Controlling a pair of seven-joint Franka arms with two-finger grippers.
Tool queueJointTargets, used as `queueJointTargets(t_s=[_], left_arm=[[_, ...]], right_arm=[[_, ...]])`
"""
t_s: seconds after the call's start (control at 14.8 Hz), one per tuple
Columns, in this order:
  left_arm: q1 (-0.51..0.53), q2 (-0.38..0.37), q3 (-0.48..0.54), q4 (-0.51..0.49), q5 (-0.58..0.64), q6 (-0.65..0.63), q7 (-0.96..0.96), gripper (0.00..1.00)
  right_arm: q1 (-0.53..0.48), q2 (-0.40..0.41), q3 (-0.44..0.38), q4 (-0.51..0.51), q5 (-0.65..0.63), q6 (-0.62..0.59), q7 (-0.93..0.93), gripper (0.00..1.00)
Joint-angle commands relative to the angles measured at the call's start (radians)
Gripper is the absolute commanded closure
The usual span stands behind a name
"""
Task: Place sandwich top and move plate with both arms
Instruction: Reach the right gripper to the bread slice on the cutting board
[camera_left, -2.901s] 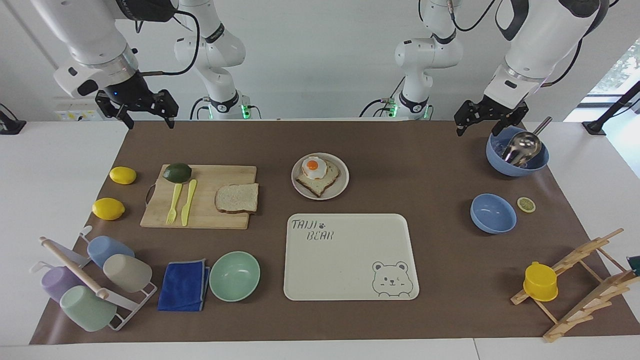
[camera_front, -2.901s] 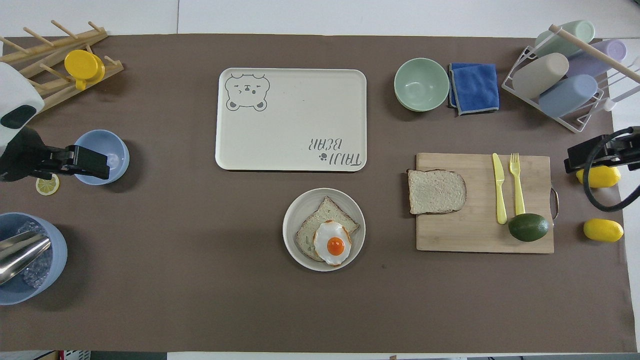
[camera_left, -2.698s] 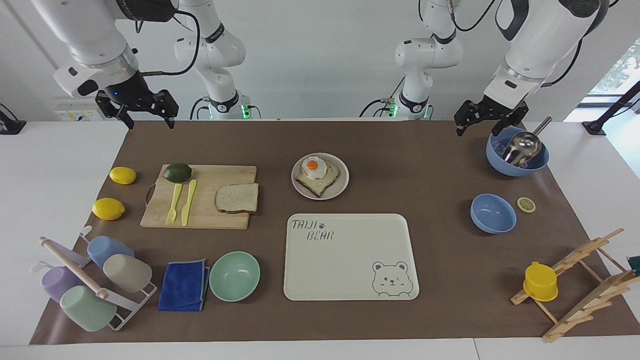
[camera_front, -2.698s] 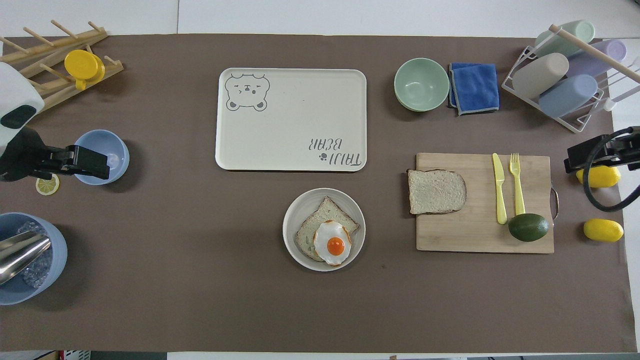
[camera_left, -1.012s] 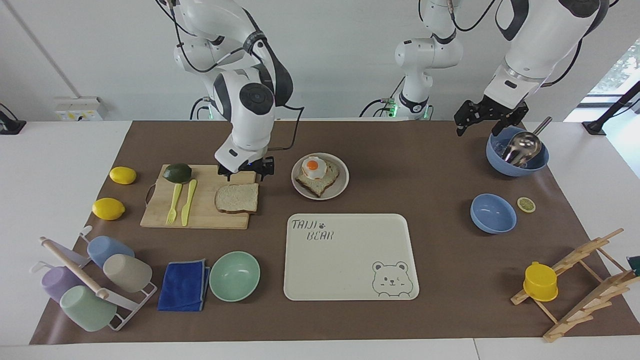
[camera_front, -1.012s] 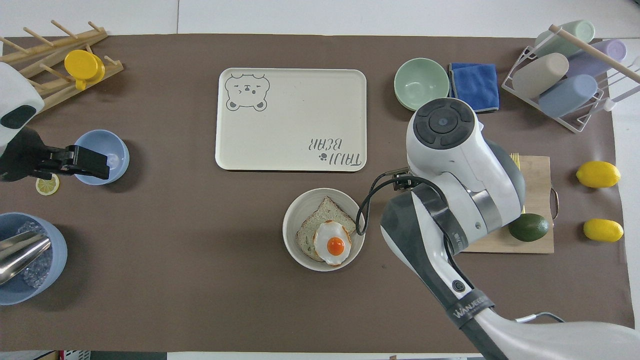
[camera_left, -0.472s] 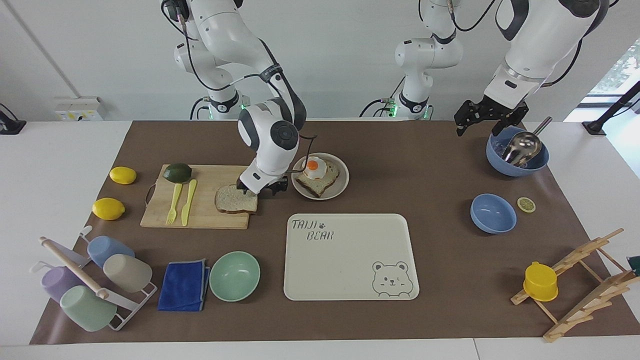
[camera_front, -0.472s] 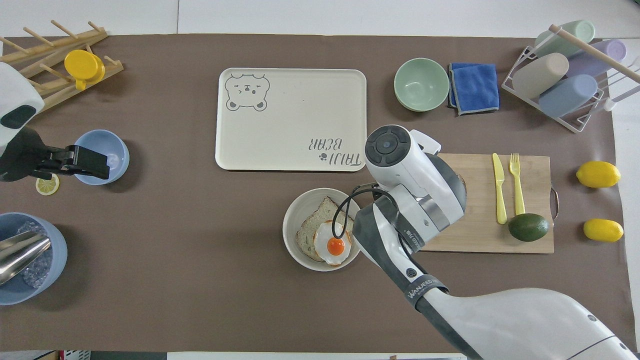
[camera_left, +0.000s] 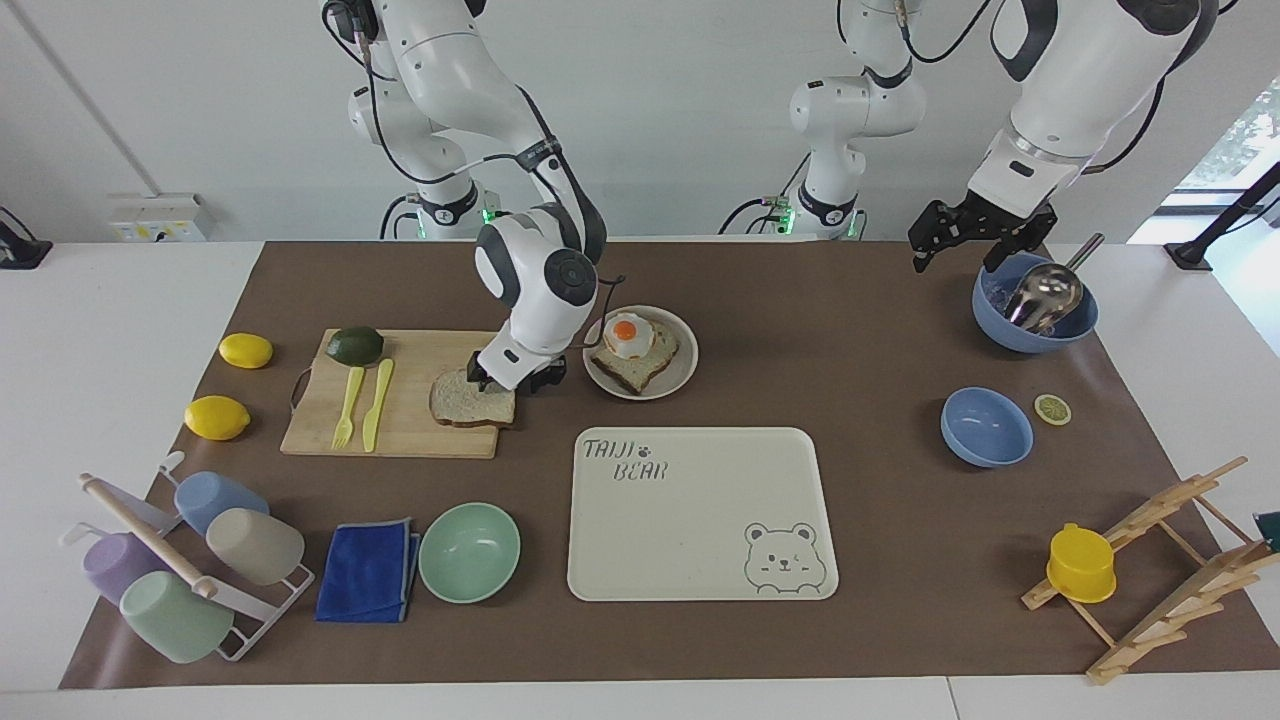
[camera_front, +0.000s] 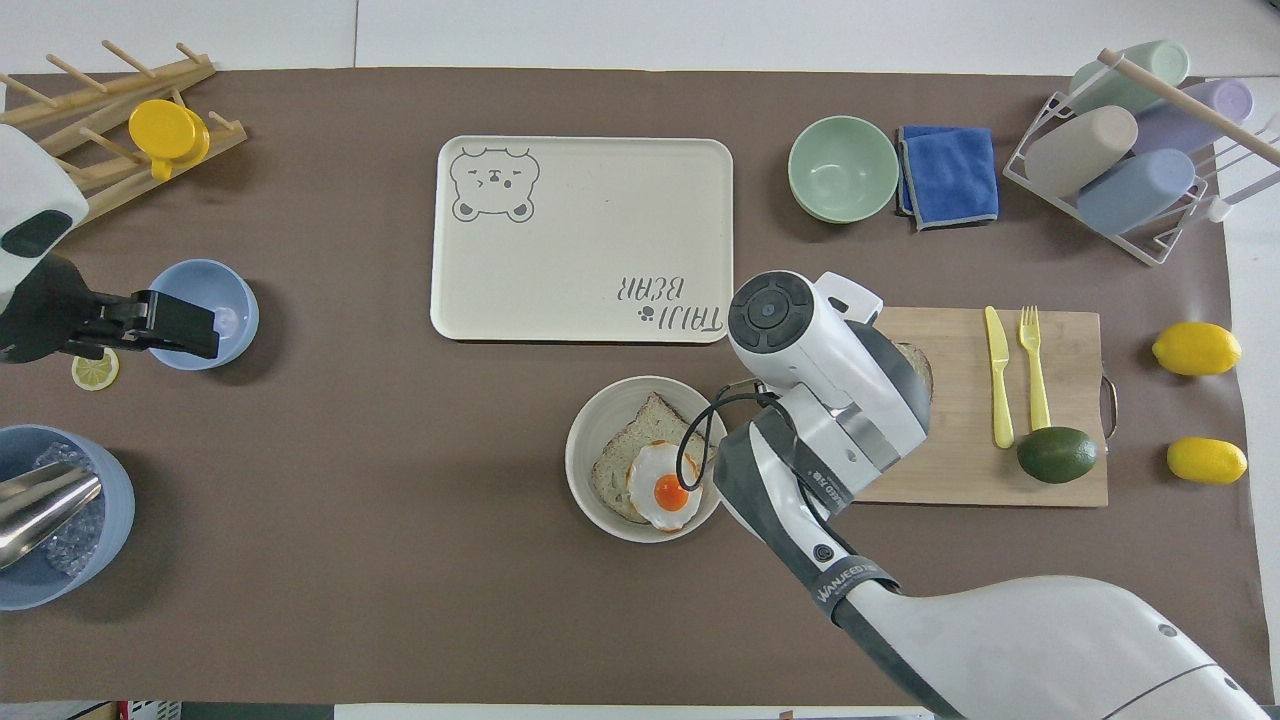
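The sandwich top is to go on top of the fried egg on the plate (camera_front: 663, 482), so the robot's right gripper will grab the sandwich top by its crust edge (camera_front: 920, 362) next.
The sandwich top (camera_left: 463, 400), a plain bread slice, lies on the wooden cutting board (camera_left: 420, 430) at the end toward the plate. In the overhead view only its crust edge (camera_front: 920, 364) shows past the arm. The round plate (camera_left: 683, 372) holds a bread slice with a fried egg (camera_left: 628, 336); its rim shows in the overhead view (camera_front: 585, 430). My right gripper (camera_left: 515, 380) is open and low over the sandwich top's edge nearest the plate. My left gripper (camera_left: 975, 245) is open and waits in the air beside the blue bowl holding a metal scoop (camera_left: 1040, 300).
A cream bear tray (camera_left: 700, 515) lies farther from the robots than the plate. A yellow knife and fork (camera_left: 362, 403) and an avocado (camera_left: 354, 345) are on the board. A mint bowl (camera_left: 469, 552), blue cloth (camera_left: 368, 570), cup rack (camera_left: 180, 560), two lemons (camera_left: 245, 350) and a second blue bowl (camera_left: 986, 427) stand around.
My right arm swung in from the table's end to the cutting board and came down over the sandwich top. In the last half second it shifted slightly toward the board. The left arm has not moved.
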Motion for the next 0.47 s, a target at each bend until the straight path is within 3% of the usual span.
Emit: queueJointTargets(t_s=[0.0, 0.4], left_arm=[[0.014, -0.019, -0.011, -0.011, 0.016, -0.012, 0.005, 0.00], [0.014, -0.019, -0.011, -0.011, 0.016, -0.012, 0.005, 0.00]], right_arm=[[-0.005, -0.019, 0.001, -0.034, -0.025, 0.023, 0.014, 0.09], [-0.002, -0.027, 0.001, -0.061, -0.056, 0.025, 0.015, 0.16]])
